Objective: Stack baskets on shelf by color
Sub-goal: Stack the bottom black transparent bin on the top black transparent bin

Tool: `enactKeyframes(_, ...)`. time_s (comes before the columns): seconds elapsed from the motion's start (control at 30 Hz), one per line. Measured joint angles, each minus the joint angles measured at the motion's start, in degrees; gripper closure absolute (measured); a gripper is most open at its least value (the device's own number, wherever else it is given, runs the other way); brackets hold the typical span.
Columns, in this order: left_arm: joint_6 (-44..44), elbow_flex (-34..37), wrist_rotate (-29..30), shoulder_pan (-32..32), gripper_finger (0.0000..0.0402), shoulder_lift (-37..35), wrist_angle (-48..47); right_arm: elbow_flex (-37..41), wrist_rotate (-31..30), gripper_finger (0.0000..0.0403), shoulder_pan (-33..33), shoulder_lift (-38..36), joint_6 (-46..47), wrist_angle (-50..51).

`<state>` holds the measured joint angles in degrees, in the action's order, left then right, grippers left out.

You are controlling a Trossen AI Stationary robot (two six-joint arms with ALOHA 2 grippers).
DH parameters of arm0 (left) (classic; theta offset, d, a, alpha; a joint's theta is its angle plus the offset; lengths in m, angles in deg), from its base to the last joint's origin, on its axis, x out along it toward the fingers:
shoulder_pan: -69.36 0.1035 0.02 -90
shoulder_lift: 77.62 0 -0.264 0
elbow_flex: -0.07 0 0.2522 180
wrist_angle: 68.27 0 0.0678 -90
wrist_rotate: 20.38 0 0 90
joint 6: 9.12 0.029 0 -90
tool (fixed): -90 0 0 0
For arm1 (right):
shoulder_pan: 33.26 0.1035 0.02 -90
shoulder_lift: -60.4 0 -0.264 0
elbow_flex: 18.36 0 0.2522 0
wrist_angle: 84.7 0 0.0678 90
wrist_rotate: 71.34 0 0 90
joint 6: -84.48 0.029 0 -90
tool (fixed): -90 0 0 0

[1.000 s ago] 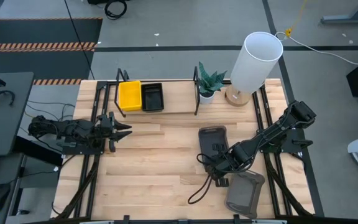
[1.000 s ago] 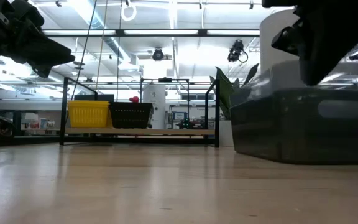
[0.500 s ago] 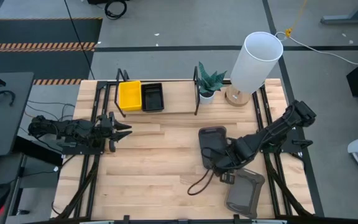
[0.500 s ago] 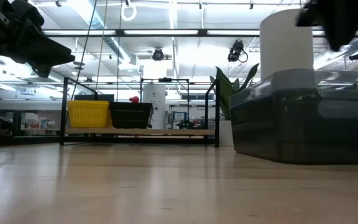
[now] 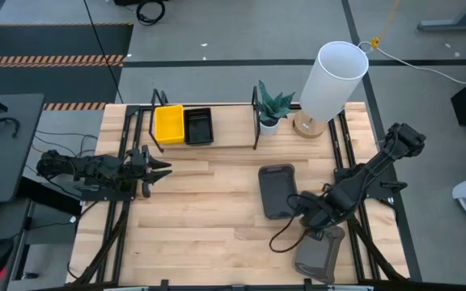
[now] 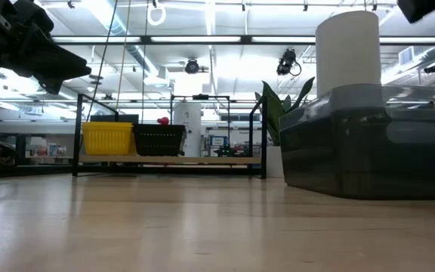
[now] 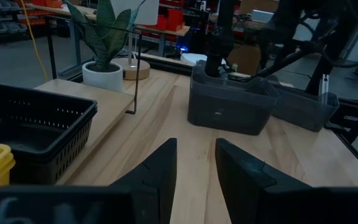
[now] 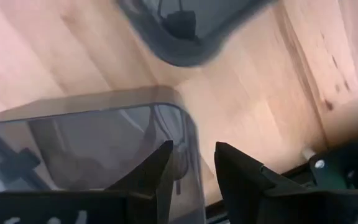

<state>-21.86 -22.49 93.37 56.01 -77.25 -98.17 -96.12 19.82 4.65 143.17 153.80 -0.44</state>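
Observation:
The dark grey basket will stack with the other grey basket [image 5: 277,191]. So my right gripper should next grip the dark grey basket by its rim [image 5: 336,230] beside the basket's corner.
A yellow basket [image 5: 168,124] and a black basket [image 5: 198,126] stand side by side on the left part of the shelf [image 5: 233,128] at the table's far edge. One dark grey basket [image 5: 277,191] rests flat on the table right of centre, and a second grey basket [image 5: 318,255] sits by the near right corner. My right gripper [image 5: 308,217] hovers open between the two; in its wrist view [image 8: 193,163] a grey rim corner [image 8: 184,118] lies below the fingers. My left gripper [image 5: 158,169] waits open at the table's left side, in the air.
A potted plant [image 5: 271,107] and a white cylinder lamp shade [image 5: 330,79] stand at the far right, beside the shelf's right upright. A black cable [image 5: 284,236] hangs from my right arm onto the table. Bare wood lies across the table's middle and near left.
My right gripper has risen from over the near end of the central grey basket and moved toward the table's right edge, above the gap between the two grey baskets. The central grey basket has stayed where it was on the table.

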Motion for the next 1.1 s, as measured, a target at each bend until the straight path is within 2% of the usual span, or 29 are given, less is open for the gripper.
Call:
enactKeyframes(0.23,0.0,0.0,0.0,0.0,0.0285,0.0,0.0,10.9,3.0,0.0275,0.8,-4.5,6.6,-11.1)
enactKeyframes(0.37,0.0,0.0,0.0,0.0,0.0285,0.0,0.0,14.4,5.3,0.0272,0.8,-4.4,6.0,-17.0)
enactKeyframes(0.6,0.0,0.0,0.0,0.0,0.0285,0.0,0.0,16.2,6.4,0.0282,0.8,-2.1,0.3,-17.3)
enactKeyframes(0.73,0.0,0.0,0.0,0.0,0.0285,0.0,0.0,16.7,6.2,0.0310,0.8,-0.8,-3.3,-17.2)
enactKeyframes(0.93,0.0,0.0,0.0,0.0,0.0285,0.0,0.0,16.7,6.8,0.0391,0.8,-0.4,-5.0,-17.0)
enactKeyframes(1.1,0.0,0.0,0.0,0.0,0.0285,0.0,0.0,15.8,7.8,0.0390,0.8,-2.0,-5.2,-15.9)
